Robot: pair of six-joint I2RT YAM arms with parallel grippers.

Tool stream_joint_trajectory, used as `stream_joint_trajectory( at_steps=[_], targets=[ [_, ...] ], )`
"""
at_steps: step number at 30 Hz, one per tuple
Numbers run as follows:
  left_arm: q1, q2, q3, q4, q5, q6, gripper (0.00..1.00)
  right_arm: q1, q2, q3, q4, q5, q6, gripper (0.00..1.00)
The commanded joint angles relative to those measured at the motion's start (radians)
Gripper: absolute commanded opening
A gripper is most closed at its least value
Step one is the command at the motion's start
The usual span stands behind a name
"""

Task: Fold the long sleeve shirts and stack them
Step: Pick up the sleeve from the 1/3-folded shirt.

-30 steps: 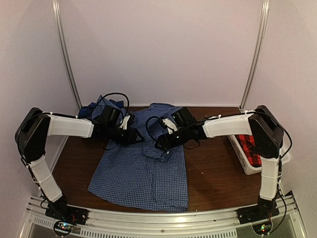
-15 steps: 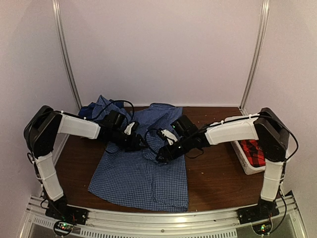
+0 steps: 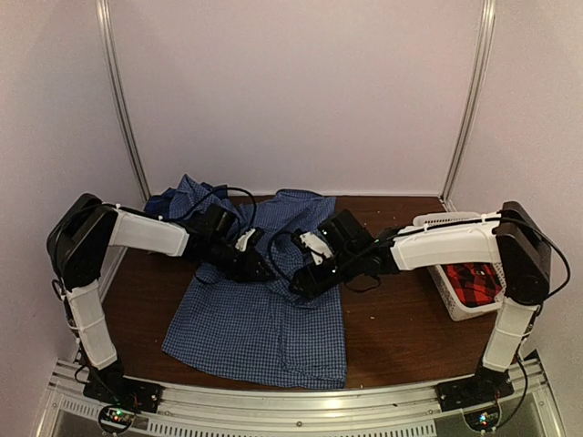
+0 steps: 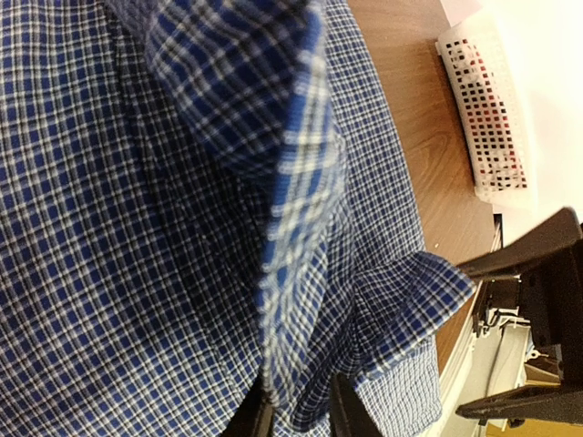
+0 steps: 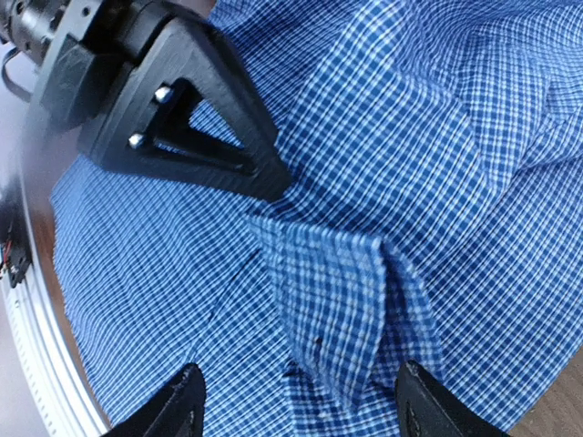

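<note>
Next, my right gripper grabs the raised folded flap at the checked shirt's sleeve end, to straighten the sleeve for folding.
A blue-and-white checked long sleeve shirt lies spread on the brown table. My left gripper is low over its middle, and in the left wrist view the jaws are pinched on a raised fold of the cloth. My right gripper sits just to the right of it and is open. In the right wrist view its fingertips stand wide on either side of a folded flap without touching it. A darker blue cloth lies at the back left. A red-and-black plaid shirt lies in the basket.
A white slatted basket stands at the right edge of the table, also in the left wrist view as the basket. Bare wood lies between shirt and basket. Walls close in the back and sides.
Both arms have moved toward the near edge of the table, over the shirt's middle. The left jaws have narrowed onto the cloth fold. The right jaws stay wide.
</note>
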Motion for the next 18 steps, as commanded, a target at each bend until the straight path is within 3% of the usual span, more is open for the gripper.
stream_joint_trajectory(
  at_steps=[1, 4, 8, 18],
  targets=[
    [-0.004, 0.006, 0.034, -0.007, 0.029, 0.012, 0.19, -0.007, 0.053, 0.088, -0.018, 0.159, -0.052, 0.74],
    [-0.004, 0.006, 0.039, -0.016, 0.026, 0.018, 0.13, -0.023, 0.048, 0.094, 0.017, 0.174, -0.059, 0.78],
    [-0.004, 0.006, 0.036, -0.018, 0.025, 0.021, 0.1, -0.075, 0.08, 0.105, 0.062, 0.065, -0.062, 0.8],
    [-0.004, 0.01, 0.06, -0.027, 0.015, 0.021, 0.09, -0.072, 0.124, 0.099, 0.046, -0.126, -0.134, 0.69]
  ],
)
